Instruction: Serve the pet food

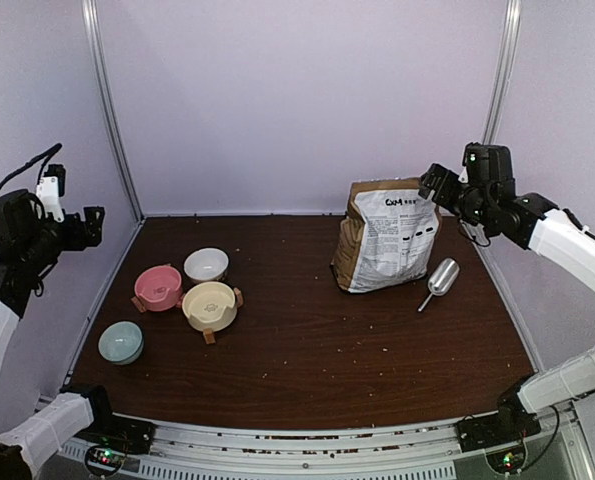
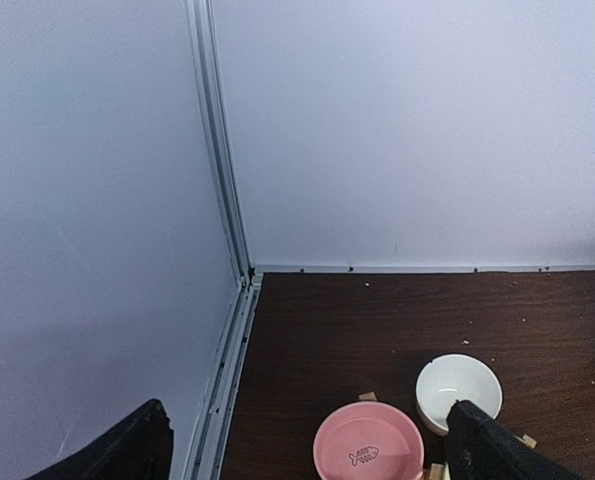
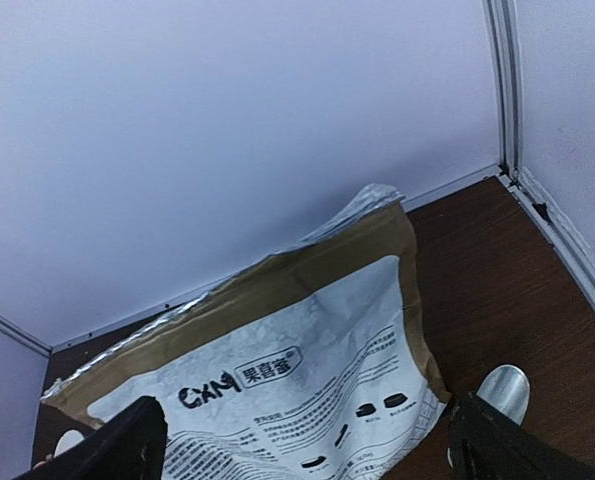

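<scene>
My right gripper grabs the CXM bag (image 1: 385, 240) by its side edge beside the black marks next, to serve the pet food into the bowls.
No mass of kibble shows; only tiny scattered bits lie on the dark table (image 1: 307, 350). The brown-and-white CXM bag (image 1: 385, 240) stands upright at the back right, top closed, and fills much of the lower half of the right wrist view (image 3: 277, 350). A silver scoop (image 1: 440, 278) lies just right of it, also seen in the right wrist view (image 3: 504, 390). My right gripper (image 1: 432, 185) (image 3: 307, 450) is open and empty, held in the air at the bag's top right corner. My left gripper (image 1: 95, 225) (image 2: 312, 460) is open and empty, raised high beyond the table's left edge.
Four bowls sit at the left: pink (image 1: 159, 286) (image 2: 369, 450), white (image 1: 206, 265) (image 2: 457, 388), cream on a wooden stand (image 1: 210, 305), pale blue-green (image 1: 121, 342). Purple walls with metal corner rails (image 1: 112, 110) enclose the table.
</scene>
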Available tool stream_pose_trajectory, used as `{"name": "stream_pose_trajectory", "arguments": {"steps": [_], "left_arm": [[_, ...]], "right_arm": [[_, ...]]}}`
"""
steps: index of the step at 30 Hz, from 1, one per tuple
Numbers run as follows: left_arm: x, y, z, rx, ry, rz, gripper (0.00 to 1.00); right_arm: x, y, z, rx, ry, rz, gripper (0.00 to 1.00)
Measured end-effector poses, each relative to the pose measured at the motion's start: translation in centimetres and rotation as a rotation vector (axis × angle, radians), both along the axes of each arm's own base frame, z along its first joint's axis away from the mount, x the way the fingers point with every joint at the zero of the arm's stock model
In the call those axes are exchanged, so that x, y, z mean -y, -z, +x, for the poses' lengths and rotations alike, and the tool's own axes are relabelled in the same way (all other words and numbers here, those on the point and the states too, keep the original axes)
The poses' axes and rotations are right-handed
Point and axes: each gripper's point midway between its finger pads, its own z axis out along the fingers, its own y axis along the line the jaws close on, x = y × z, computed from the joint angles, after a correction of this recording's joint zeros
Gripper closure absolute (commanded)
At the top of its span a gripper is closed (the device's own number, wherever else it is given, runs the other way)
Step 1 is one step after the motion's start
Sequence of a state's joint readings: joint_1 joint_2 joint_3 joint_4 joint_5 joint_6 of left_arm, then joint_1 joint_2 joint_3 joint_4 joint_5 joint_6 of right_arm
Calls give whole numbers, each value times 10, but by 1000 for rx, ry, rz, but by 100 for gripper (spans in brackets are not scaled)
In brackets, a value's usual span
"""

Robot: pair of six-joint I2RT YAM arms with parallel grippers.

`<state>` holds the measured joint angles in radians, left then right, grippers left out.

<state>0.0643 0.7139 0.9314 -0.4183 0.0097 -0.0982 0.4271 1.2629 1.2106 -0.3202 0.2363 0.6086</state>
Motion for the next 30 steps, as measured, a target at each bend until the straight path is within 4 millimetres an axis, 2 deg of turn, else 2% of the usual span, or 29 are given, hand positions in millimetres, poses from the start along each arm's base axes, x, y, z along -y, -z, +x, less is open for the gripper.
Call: {"name": "stream_pose_trajectory", "arguments": {"steps": [4, 6, 9, 12, 14, 19, 21, 23, 26, 27, 30], "left_arm": [[0, -10, -8, 40, -3, 16, 2], [-1, -8, -6, 31, -3, 22, 2], [-1, -2, -1, 9, -4, 27, 2], [-2, 4, 4, -13, -3, 31, 2], [-2, 8, 7, -30, -2, 34, 2], [-2, 16, 13, -58, 0, 36, 2], [-2, 18, 14, -67, 2, 36, 2], [-2, 21, 16, -77, 3, 36, 2], [-2, 21, 16, -78, 4, 36, 2], [-2, 21, 16, -78, 5, 35, 2], [-1, 21, 17, -69, 12, 33, 2]], "right_arm": [[26, 19, 17, -57, 49, -12, 6], [43, 31, 27, -76, 54, 15, 11], [57, 57, 38, -120, 27, 47, 18], [47, 85, 48, -180, -55, 51, 21], [38, 101, 51, -215, -110, 48, 27], [27, 124, 55, -263, -192, 21, 43], [27, 130, 57, -278, -209, 6, 46], [26, 133, 58, -285, -225, -12, 59], [26, 134, 57, -282, -250, -43, 86], [26, 134, 57, -281, -259, -51, 98], [23, 135, 55, -284, -300, -58, 100]]}}
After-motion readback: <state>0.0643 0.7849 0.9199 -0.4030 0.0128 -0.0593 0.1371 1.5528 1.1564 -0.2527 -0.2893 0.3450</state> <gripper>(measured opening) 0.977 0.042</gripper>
